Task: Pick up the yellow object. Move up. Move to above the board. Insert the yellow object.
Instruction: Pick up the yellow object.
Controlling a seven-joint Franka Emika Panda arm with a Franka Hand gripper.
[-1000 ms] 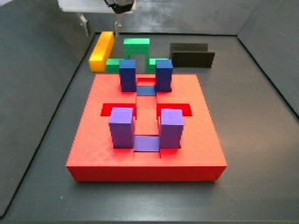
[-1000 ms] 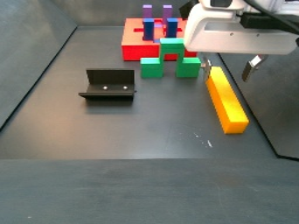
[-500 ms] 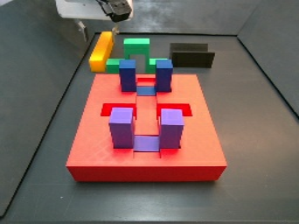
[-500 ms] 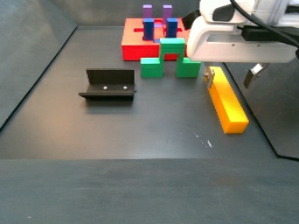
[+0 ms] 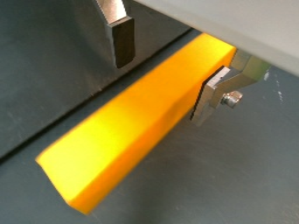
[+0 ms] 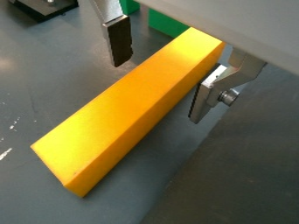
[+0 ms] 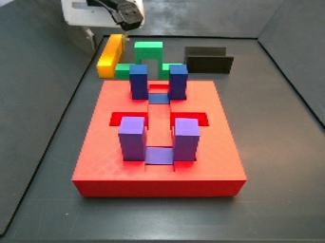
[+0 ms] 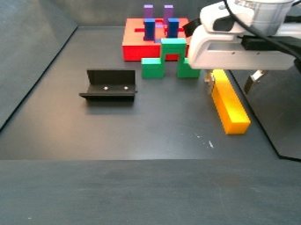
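Observation:
The gripper grabs the yellow object by its long sides next, to lift it and insert it into the red board.
The yellow object (image 8: 230, 102) is a long yellow-orange bar lying flat on the dark floor, beside the green block, also seen in a side view (image 7: 110, 54). My gripper (image 8: 231, 79) is low over its end nearer the board and stands open. In both wrist views the bar (image 5: 135, 131) (image 6: 131, 122) runs between the two fingers, one silver finger (image 6: 117, 39) on each long side, with a gap left on both sides. The gripper (image 5: 163, 70) (image 6: 162, 70) (image 7: 105, 34) holds nothing. The board (image 7: 102, 152) (image 8: 134, 37) is a red slab with purple and blue posts.
A green block (image 7: 148, 52) (image 8: 175, 54) (image 6: 163, 22) stands between the bar and the board. The dark L-shaped fixture (image 8: 108, 85) (image 7: 207, 60) sits on the floor away from the bar. The floor's raised side wall (image 8: 282, 132) runs close along the bar.
The gripper has come down from above the bar until its open fingers straddle it. The bar and the board have not moved.

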